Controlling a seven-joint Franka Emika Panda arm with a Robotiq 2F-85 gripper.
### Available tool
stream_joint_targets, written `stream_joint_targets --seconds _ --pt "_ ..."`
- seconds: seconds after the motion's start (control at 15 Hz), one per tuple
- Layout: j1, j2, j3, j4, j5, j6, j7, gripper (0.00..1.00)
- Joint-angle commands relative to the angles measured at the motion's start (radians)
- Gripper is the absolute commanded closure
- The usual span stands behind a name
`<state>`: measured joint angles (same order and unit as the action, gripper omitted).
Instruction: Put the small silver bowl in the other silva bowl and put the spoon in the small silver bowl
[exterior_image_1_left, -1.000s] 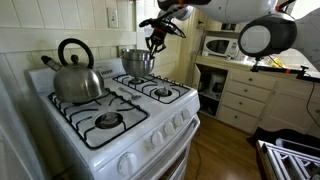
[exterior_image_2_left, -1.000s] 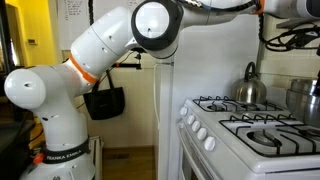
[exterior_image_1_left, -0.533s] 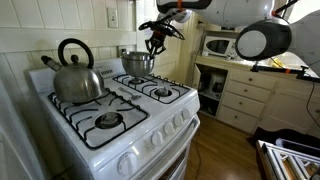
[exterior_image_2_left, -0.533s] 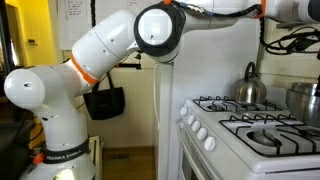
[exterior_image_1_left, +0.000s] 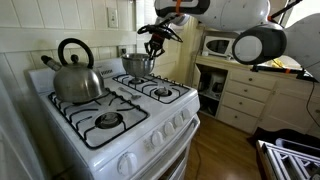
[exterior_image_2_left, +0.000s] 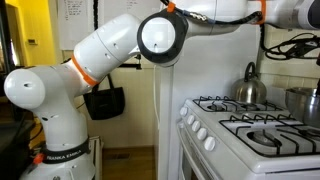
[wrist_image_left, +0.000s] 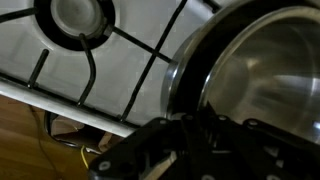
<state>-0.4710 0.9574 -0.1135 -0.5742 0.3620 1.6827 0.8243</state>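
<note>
My gripper should open now, because the small silver bowl I hold is inside the rim of the other silver bowl.
A shiny steel bowl (exterior_image_1_left: 137, 63) stands on the stove's back burner and also fills the right of the wrist view (wrist_image_left: 262, 75). There it shows two concentric rims, so the small silver bowl sits inside the other silva bowl. My gripper (exterior_image_1_left: 154, 44) hangs just above the bowl's near rim. In the wrist view its dark fingers (wrist_image_left: 203, 122) meet with only a thin bright sliver between them. I cannot tell whether anything is held. A metal spoon lies on the white stovetop between the burners.
A steel kettle (exterior_image_1_left: 75, 78) with a black handle stands on the back burner beside the bowl and also shows in an exterior view (exterior_image_2_left: 250, 88). The white gas stove (exterior_image_1_left: 125, 125) has black grates. A microwave (exterior_image_1_left: 220, 46) and drawers (exterior_image_1_left: 240, 100) stand beyond.
The arm has moved slightly down and the gripper has sunk a little at the bowl's rim. The small bowl has been lowered into the other bowl, and the kettle has not moved.
</note>
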Motion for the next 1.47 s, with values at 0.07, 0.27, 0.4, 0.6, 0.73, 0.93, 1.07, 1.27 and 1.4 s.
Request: stream_joint_targets --seconds 0.07,0.27,0.4,0.6,0.73,0.93,1.07,1.27,1.4 --pt "-0.013 0.051 0.023 0.105 -0.031 -0.042 0.038 0.65" --pt "-0.017 0.053 0.029 0.130 -0.033 -0.052 0.050 0.51" --pt "-0.021 0.051 0.033 0.144 -0.035 -0.060 0.057 0.37" --pt "-0.032 0.041 0.047 0.166 -0.030 -0.071 0.076 0.14" --pt "-0.039 0.031 0.060 0.182 -0.026 -0.085 0.084 0.01" --pt "-0.032 -0.054 0.092 0.082 -0.018 -0.064 0.034 0.00" --pt "-0.018 -0.068 0.122 0.086 -0.016 -0.074 -0.045 0.00" --pt "0.033 -0.090 0.154 0.081 -0.023 -0.125 -0.135 0.00" --pt "0.078 -0.089 0.162 0.082 -0.034 -0.172 -0.171 0.00"
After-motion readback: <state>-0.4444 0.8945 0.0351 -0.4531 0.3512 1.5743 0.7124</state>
